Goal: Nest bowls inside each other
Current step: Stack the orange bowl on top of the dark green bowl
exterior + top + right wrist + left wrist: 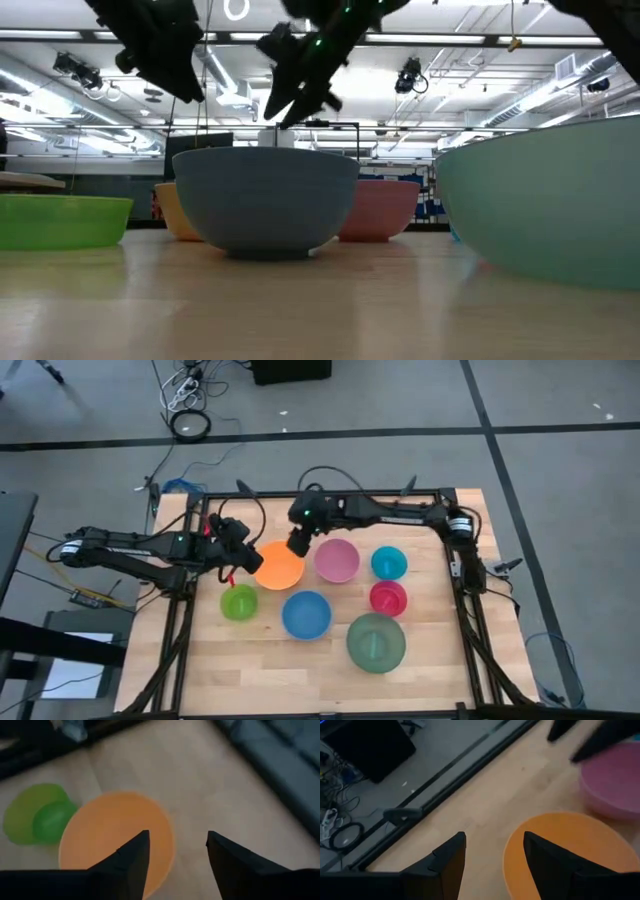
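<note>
The orange bowl (pixel 115 830) needs to go inside the dull green bowl, so my right gripper needs to grab it by its rim (pixel 168 856) next.
Seven bowls rest on their bases on the wooden table: orange (pixel 279 565), pink (pixel 337 560), cyan (pixel 389 563), magenta-red (pixel 388 598), blue (pixel 306 614), dull green (pixel 376 642) and lime green (pixel 239 601). None sits inside another. My left gripper (pixel 495 845) hovers open above the left rim of the orange bowl (pixel 570 845). My right gripper (pixel 177 845) hovers open above the far right rim of the orange bowl (pixel 115 830), between it and the pink bowl. Both grippers (pixel 190 85) (pixel 290 100) are well clear of the bowls in the low view.
A black frame (pixel 330 495) runs along the table's far edge and down both sides. Cables (pixel 190 420) lie on the floor beyond it. Bare tabletop (pixel 270 670) shows along the near edge and at the far left corner.
</note>
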{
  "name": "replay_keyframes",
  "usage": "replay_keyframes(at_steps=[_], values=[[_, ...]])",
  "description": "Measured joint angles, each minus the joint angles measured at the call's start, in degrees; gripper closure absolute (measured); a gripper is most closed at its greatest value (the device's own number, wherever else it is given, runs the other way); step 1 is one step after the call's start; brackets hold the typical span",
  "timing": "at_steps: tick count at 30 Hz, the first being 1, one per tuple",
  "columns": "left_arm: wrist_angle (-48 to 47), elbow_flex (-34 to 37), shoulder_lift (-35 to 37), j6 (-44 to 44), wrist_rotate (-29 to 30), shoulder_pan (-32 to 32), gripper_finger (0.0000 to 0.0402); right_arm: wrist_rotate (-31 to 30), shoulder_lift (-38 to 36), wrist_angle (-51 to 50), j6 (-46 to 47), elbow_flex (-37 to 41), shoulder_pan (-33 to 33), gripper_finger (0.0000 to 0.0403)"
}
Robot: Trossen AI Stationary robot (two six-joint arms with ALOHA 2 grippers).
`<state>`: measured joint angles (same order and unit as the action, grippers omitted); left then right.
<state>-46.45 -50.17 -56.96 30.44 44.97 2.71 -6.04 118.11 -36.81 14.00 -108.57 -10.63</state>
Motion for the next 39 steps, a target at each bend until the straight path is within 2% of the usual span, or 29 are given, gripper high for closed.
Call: replay_keyframes(at_steps=[10,25,29,33,39], values=[[0.34,-0.04,-0.01,-0.39,0.37,0.01,0.0193,4.06,9.37,1.15,5.23,-0.26,-1.08,0.0192],[1.06,0.0,-0.02,-0.37,0.42,0.01,0.0193,6.32,12.23,3.08,5.41,-0.18,-3.05,0.0198],[2.89,0.04,-0.05,-1.66,0.42,0.01,0.0193,8.03,12.23,4.31,5.08,-0.18,-3.78,0.0213],[4.54,0.04,-0.05,-2.9,0.46,0.01,0.0193,11.01,12.23,3.8,5.78,-0.18,-4.73,0.0243],[5.5,0.04,-0.05,-3.19,0.46,0.01,0.0193,12.01,12.23,3.73,5.44,-0.18,-4.79,0.0286]])
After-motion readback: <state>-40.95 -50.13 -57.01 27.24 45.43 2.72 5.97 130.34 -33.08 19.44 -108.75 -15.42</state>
